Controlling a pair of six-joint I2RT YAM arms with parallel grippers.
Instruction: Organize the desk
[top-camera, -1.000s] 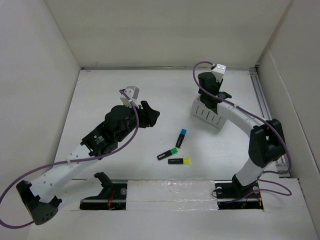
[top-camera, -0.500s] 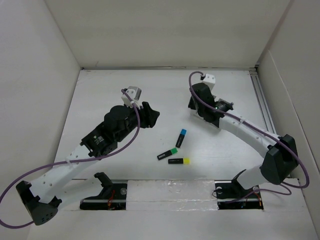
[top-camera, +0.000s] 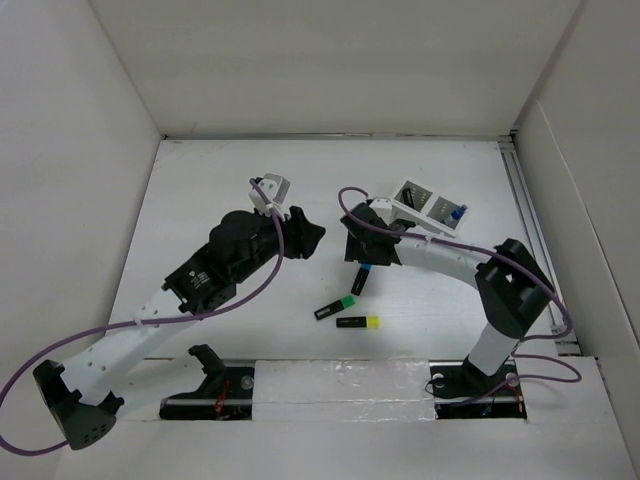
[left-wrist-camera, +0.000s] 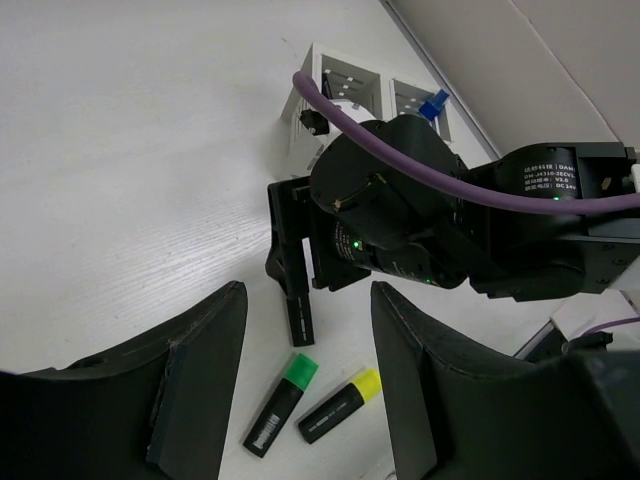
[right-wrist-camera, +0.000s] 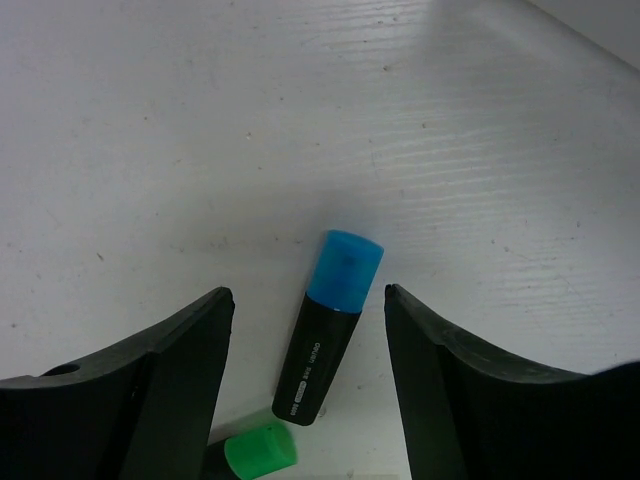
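My right gripper needs to lower about 4 cm before it closes on the blue highlighter (right-wrist-camera: 330, 330), because the fingers stop short of its blue cap.
On the white desk (top-camera: 200, 190) lie three black highlighters with blue (top-camera: 360, 279), green (top-camera: 336, 308) and yellow (top-camera: 358, 322) caps. My right gripper (top-camera: 362, 250) is open and low over the blue highlighter (right-wrist-camera: 330, 330), with a finger on each side of it. The green cap (right-wrist-camera: 258, 452) shows just below it in the right wrist view. My left gripper (top-camera: 305, 238) is open and empty, held above the desk to the left of the right gripper. The left wrist view shows the green (left-wrist-camera: 280, 405) and yellow (left-wrist-camera: 340, 405) highlighters between the left fingers (left-wrist-camera: 200, 380).
A small white two-compartment slotted box (top-camera: 432, 207) stands at the back right and holds a blue-tipped item (top-camera: 457, 213). The box also shows in the left wrist view (left-wrist-camera: 340, 85). White panels wall the desk on three sides. A rail (top-camera: 530, 215) runs along the right edge.
My right arm swung from over the slotted box leftward and nearer, down over the blue highlighter, which uncovered the box. My left gripper shifted slightly to the right.
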